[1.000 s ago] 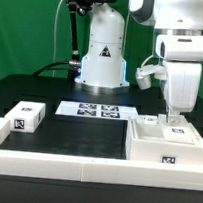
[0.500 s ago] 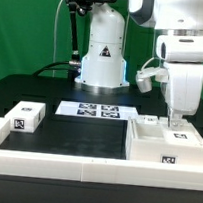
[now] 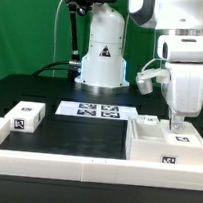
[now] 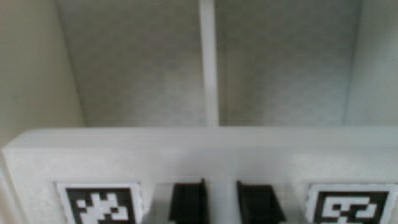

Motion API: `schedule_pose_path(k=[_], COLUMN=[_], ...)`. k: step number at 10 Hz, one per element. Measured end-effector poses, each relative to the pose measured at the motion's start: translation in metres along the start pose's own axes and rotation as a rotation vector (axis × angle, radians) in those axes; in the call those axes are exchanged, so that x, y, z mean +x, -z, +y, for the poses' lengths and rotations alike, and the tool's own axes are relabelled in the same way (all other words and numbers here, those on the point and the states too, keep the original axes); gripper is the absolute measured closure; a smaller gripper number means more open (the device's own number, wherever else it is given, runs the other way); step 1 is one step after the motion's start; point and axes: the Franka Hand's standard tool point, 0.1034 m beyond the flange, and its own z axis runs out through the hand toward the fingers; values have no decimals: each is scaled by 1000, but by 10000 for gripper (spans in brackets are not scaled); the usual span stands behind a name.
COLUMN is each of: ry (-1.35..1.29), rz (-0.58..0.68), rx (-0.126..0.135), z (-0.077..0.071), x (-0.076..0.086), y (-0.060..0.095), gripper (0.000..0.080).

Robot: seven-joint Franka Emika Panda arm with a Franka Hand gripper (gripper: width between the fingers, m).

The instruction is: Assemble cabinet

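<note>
In the wrist view the cabinet's held white tagged edge (image 4: 160,150) lines up along the cabinet's inside with its divider (image 4: 208,70), so it is now time for my gripper to release.
The cabinet (image 3: 164,146) is the large white open box at the exterior view's right, with a tag on its front face. My gripper (image 3: 178,121) reaches straight down onto its right part, between the two top tags. In the wrist view the cabinet's top edge (image 4: 178,155) carries two tags, and behind it lies the inside with a thin divider (image 4: 208,70). My gripper (image 4: 217,205) has its two dark fingers (image 4: 187,205) close together, with a thin white strip of the cabinet's wall between them.
A small white tagged cube (image 3: 28,117) sits at the exterior view's left. The marker board (image 3: 93,112) lies at the back middle, in front of the robot base (image 3: 101,59). A white rim (image 3: 63,167) borders the black table along the front.
The arm has shifted slightly toward the exterior view's right. The cabinet and the cube have not visibly moved.
</note>
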Motion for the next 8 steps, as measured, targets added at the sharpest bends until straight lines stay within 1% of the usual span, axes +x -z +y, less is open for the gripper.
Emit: schedule_pose_path(k=[2, 3, 4, 5, 6, 7, 8], ry=[0, 0, -1, -1, -1, -1, -1], rz=[0, 0, 1, 1, 2, 2, 2], rx=[1, 1, 0, -2, -4, -5, -6], z=[0, -1, 0, 0, 1, 1, 2], x=[0, 0, 0, 0, 0, 0, 0], y=[0, -1, -1, 0, 0, 1, 1], gripper=[722, 566, 431, 431, 230, 93, 30])
